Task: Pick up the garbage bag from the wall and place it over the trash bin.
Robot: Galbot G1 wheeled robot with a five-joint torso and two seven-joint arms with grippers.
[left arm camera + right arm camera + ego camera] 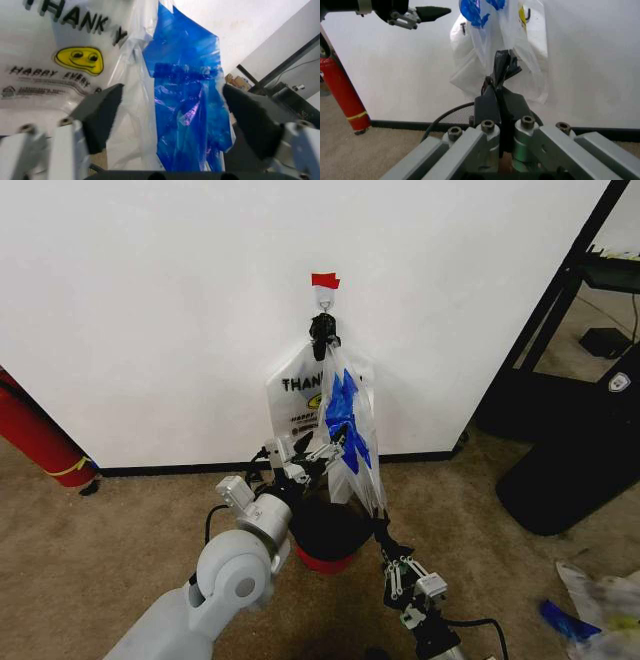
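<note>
I should next grab the garbage bag with my left gripper by its blue side panel (344,418), which stands out in folds while the printed plastic behind lies flat.
The garbage bag (345,420), translucent with blue panels, a yellow smiley and dark lettering, hangs from a small hook (325,302) on the white wall (150,310), under a red tape scrap. My left gripper (318,452) is open at the bag's middle. In the left wrist view its fingers (102,112) stand on either side of the blue panel (187,101). My right gripper (383,530) is lower and shut on the bag's black handle end (502,69), which is pulled taut. The black trash bin (325,535) with a red base stands on the floor right below the bag.
A red cylinder (40,440) leans by the wall at the left. A black frame and its dark base (565,470) stand at the right. Loose plastic and a blue item (600,605) lie on the carpet at the lower right.
</note>
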